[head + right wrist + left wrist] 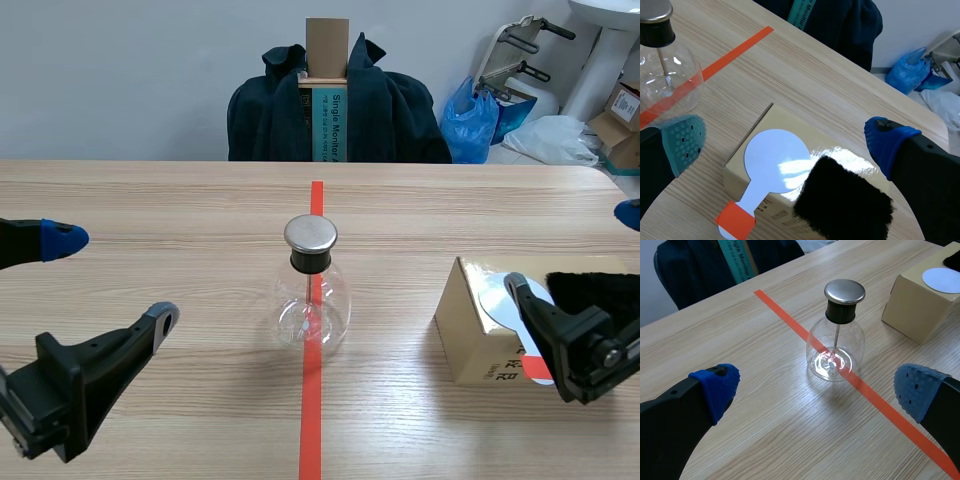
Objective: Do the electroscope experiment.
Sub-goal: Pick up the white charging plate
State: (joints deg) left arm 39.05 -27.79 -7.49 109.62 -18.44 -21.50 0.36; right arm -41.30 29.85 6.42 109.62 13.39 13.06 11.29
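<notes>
I will next grab the paddle by its orange-red handle [736,220] with my right gripper. The paddle's round white disc [776,160] then stays free for the electroscope experiment.
A clear glass flask electroscope [312,300] with a black stopper and round metal cap stands on the orange-red tape line at mid table; it shows ahead of my left gripper [815,390] and beside my right one [662,75]. A tan cardboard box [485,330] at the right carries a white round paddle with an orange handle [771,162] and a black fur pad [842,202]. My left gripper [110,280] is open at the left, well short of the flask [836,345]. My right gripper [785,142] is open just above the box [747,172].
A chair draped with a dark jacket [335,105] stands behind the table's far edge, with a cardboard piece and a box. Blue bags [480,115] and boxes lie on the floor at the back right. The table's right edge [935,125] runs near the box.
</notes>
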